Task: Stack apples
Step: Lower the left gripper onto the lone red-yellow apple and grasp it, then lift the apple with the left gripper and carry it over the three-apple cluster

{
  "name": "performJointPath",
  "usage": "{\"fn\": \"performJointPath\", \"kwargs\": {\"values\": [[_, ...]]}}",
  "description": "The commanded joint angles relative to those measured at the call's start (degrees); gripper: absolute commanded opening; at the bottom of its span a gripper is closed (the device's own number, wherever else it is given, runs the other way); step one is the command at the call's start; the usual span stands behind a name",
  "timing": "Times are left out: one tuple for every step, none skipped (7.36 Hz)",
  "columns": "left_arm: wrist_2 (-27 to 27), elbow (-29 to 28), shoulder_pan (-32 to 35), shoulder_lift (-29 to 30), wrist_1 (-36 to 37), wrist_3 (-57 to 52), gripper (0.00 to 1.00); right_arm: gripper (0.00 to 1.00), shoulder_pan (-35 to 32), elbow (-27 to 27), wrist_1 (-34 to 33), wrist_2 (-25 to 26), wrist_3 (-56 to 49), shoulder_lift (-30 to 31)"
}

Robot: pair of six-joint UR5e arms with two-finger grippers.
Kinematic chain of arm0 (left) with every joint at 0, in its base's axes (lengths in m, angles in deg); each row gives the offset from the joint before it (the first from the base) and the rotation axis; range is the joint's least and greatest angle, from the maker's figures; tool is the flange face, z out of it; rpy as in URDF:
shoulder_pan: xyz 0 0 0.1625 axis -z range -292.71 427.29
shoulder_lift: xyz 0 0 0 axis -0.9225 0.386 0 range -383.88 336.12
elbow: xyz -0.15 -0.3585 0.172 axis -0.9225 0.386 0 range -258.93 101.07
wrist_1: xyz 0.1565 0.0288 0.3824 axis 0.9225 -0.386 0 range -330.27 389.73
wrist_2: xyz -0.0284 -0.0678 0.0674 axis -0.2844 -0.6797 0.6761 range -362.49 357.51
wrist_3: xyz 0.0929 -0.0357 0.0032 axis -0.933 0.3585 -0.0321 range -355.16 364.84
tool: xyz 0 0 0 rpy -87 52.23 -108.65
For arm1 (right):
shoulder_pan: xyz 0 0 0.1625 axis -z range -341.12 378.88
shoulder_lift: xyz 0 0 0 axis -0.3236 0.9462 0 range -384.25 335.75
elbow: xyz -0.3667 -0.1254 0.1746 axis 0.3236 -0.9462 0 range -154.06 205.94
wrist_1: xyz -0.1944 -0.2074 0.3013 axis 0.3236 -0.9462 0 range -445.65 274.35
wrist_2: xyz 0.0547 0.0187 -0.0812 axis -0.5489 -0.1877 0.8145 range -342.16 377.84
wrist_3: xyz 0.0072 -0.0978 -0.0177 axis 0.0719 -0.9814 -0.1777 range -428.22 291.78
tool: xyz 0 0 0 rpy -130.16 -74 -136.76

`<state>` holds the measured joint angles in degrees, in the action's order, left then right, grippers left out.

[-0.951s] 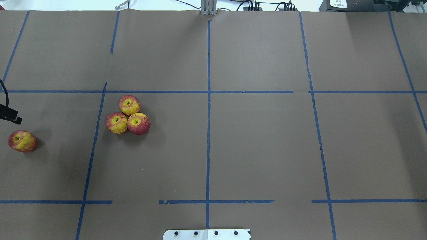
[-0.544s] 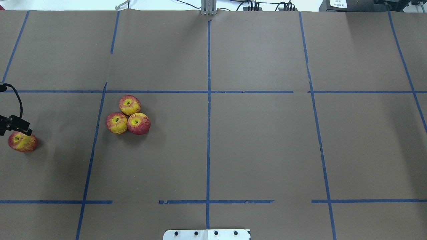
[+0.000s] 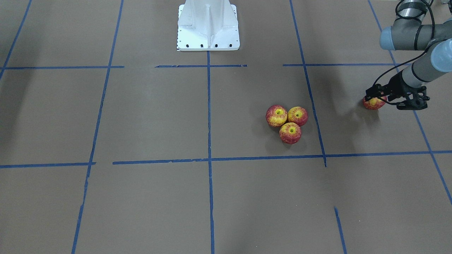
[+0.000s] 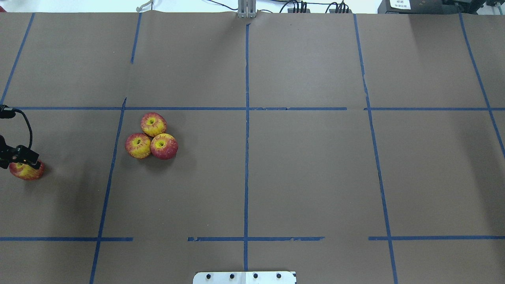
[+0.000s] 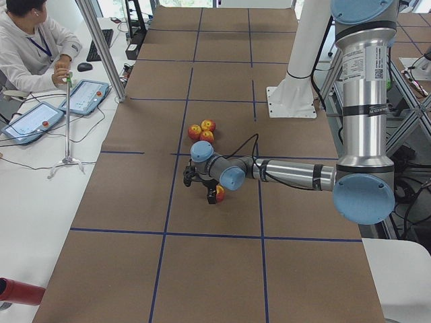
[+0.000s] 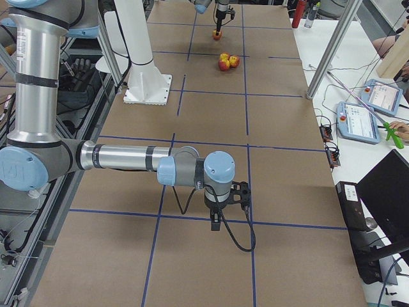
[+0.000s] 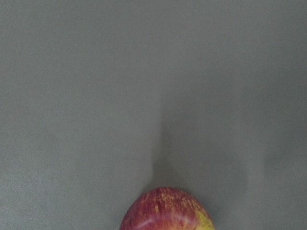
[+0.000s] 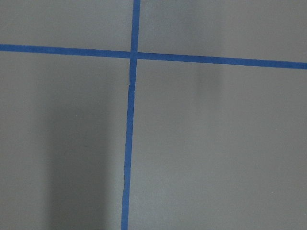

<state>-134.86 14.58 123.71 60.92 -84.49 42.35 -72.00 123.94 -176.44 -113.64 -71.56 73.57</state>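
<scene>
My left gripper takes hold of the lone fourth apple by its round sides next, since that apple goes on the three clustered apples.
Three apples (image 4: 153, 124) (image 4: 138, 145) (image 4: 163, 146) lie touching in a cluster left of the table's middle; the cluster also shows in the front view (image 3: 290, 133). A fourth apple (image 4: 27, 170) lies alone at the far left edge. My left gripper (image 4: 24, 157) hangs right over this lone apple (image 3: 373, 103), fingers apart and empty, its tips (image 3: 376, 96) at the apple's top. The left wrist view shows the apple (image 7: 167, 211) at its bottom edge. My right gripper (image 6: 220, 220) shows only in the right side view, high over bare paper; I cannot tell if it is open.
Brown paper with blue tape lines (image 4: 246, 118) covers the table. The white robot base (image 3: 208, 24) stands at the near middle edge. An operator (image 5: 27, 47) with tablets sits at the side table beyond the far edge.
My left gripper has come in from the left edge and moved down onto the lone apple, now covering its top. The apples have not moved.
</scene>
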Motion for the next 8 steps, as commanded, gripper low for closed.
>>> {"fn": "performJointPath", "kwargs": {"values": [[0.0,-0.6,-0.8,0.0,0.0,0.0,1.00,1.00,0.0,0.0,0.0,0.0,0.0,0.0],[-0.1,-0.6,-1.1,0.0,-0.1,0.0,0.94,1.00,0.0,0.0,0.0,0.0,0.0,0.0],[-0.1,-0.6,-1.1,0.0,-0.1,-0.2,0.64,1.00,0.0,0.0,0.0,0.0,0.0,0.0],[0.0,-0.5,-1.2,0.2,0.0,-0.5,0.13,1.00,0.0,0.0,0.0,0.0,0.0,0.0],[-0.1,0.3,-1.1,0.3,0.0,-0.2,0.00,1.00,0.0,0.0,0.0,0.0,0.0,0.0],[-0.5,4.4,-1.1,0.4,0.7,0.2,0.00,1.00,0.0,0.0,0.0,0.0,0.0,0.0],[-0.7,8.8,-1.0,1.3,2.2,2.0,0.00,1.00,0.0,0.0,0.0,0.0,0.0,0.0],[-0.6,11.1,-1.0,5.2,6.1,8.1,0.00,1.00,0.0,0.0,0.0,0.0,0.0,0.0]]}}
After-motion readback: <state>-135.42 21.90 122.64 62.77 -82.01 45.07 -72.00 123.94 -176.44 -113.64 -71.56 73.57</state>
